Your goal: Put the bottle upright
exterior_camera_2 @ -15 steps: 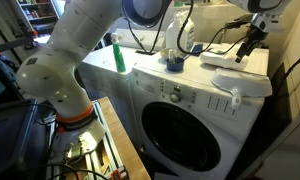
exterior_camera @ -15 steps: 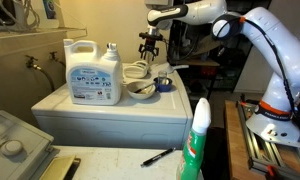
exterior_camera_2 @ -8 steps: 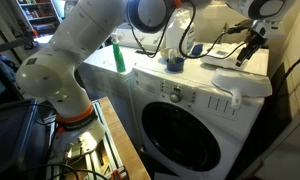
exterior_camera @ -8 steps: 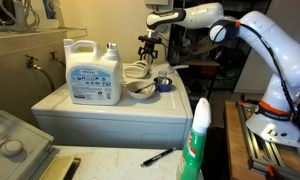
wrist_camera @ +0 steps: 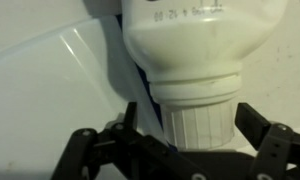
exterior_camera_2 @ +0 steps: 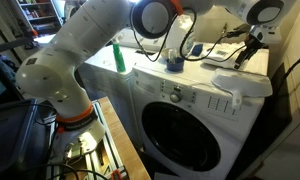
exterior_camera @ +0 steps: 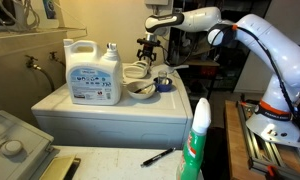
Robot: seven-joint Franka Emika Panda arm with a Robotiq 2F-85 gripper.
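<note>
My fingertips are level with the sides of the ribbed cap between them and closing now would catch the cap, so my gripper closes on it next.
The bottle fills the wrist view: a whitish plastic body with a ribbed white cap, and the dark blue edge of a white object at its left side. It lies on the white top of the washing machine. My gripper is open, with one dark finger on each side of the cap and a gap on both sides. In both exterior views the gripper hangs low over the far end of the machine top. The bottle is too small to make out there.
A large white detergent jug stands on the machine top, with a bowl and a blue object beside it. A tall green-and-white bottle and a pen are in the foreground. The machine's round door faces the other camera.
The gripper has shifted slightly and come a little lower over the far end of the machine top. Nothing else has moved.
</note>
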